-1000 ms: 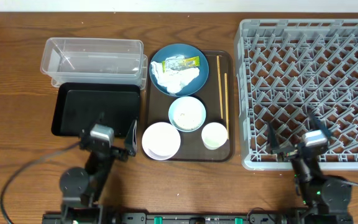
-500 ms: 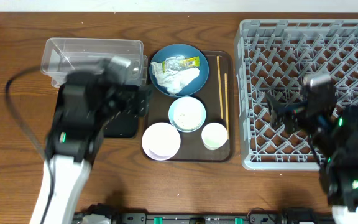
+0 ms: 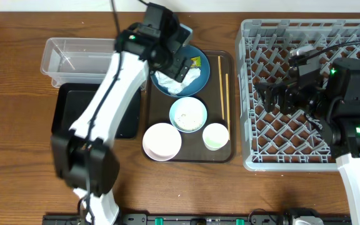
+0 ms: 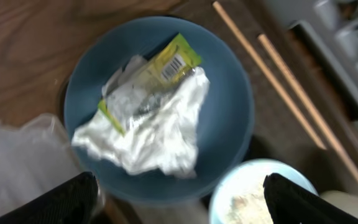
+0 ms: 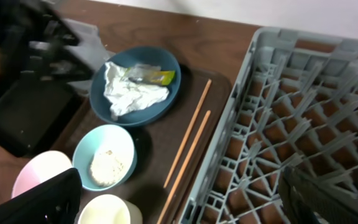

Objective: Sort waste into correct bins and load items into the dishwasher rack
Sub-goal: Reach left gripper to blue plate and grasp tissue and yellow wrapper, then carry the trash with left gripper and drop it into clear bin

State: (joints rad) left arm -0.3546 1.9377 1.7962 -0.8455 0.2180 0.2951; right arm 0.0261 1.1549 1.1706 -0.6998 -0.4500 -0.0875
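Note:
Next, my left gripper grabs the yellow-green wrapper by its edge along the tissue, which leaves the dish free for the rack (image 3: 311, 37).
The dark blue dish (image 3: 165, 89) holds the crumpled white tissue (image 3: 186, 80) and the yellow-green wrapper (image 3: 194, 62). My left gripper (image 3: 181, 65) hovers open well above them; in the left wrist view the tissue (image 4: 148, 127) and wrapper (image 4: 169, 62) lie beyond its jaw tips. The light blue bowl (image 3: 188, 114) holds rice (image 5: 106, 165). The white bowl (image 3: 162, 141), small cup (image 3: 215, 136) and two chopsticks (image 3: 223, 87) lie on the brown tray. My right gripper (image 3: 270, 97) is open and empty above the left part of the grey rack (image 3: 311, 37).
The brown serving tray (image 3: 192, 157) carries the dishes. The clear tub (image 3: 80, 59) and the black tray (image 3: 80, 112) sit left of it, the left arm crossing above them. The rack's near wall (image 5: 241, 130) runs beside the chopsticks (image 5: 188, 143).
Both arms have moved away from the table's front edge. The left arm has swung forward over the blue dish. The right arm has moved up over the rack's left side.

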